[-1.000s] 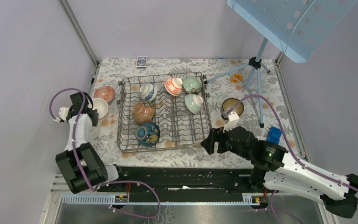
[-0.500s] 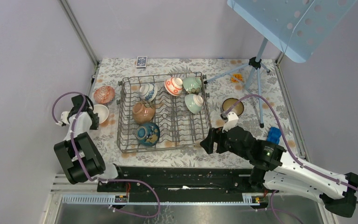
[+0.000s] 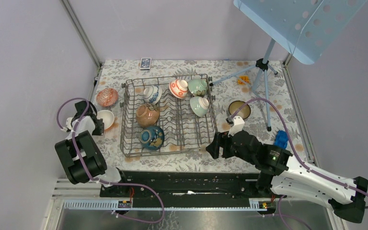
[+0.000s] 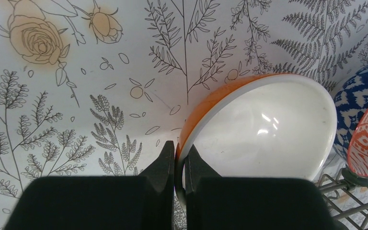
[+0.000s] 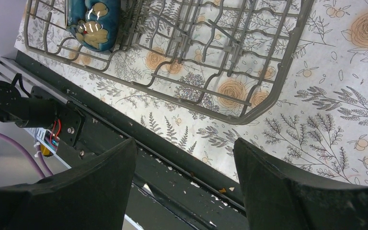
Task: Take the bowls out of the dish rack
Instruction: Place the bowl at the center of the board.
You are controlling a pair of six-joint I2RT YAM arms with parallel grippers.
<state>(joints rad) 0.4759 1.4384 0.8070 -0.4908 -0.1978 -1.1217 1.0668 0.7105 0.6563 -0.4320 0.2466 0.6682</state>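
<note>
The orange bowl is low over flat cloth and would end on the cloth beside the rack [image 3: 209, 125], so it is time to open my left gripper.
The grey wire dish rack [image 3: 209, 125] stands mid-table and holds several bowls, among them a brown one [image 3: 147, 115], a dark blue one [image 3: 152, 137] and a pale green one [image 3: 199, 106]. Left of the rack, my left gripper [image 3: 97, 125] is shut on the rim of an orange bowl with a white inside [image 3: 106, 119], low over the cloth. In the left wrist view the fingers [image 4: 165, 160] pinch that bowl's [image 4: 263, 129] edge. My right gripper [image 3: 214, 145] hangs open and empty near the rack's front right corner [image 5: 263, 103].
A red patterned bowl [image 3: 107, 97] sits left of the rack and a brown-rimmed bowl [image 3: 239, 109] to its right. At the back right is a tripod stand [image 3: 263, 67], and at the front right a blue object [image 3: 281, 139]. A black rail [image 5: 172, 158] lines the near table edge.
My left gripper has carried the orange bowl a little nearer and toward the rack, lowering it to the cloth. The right arm has hardly moved.
</note>
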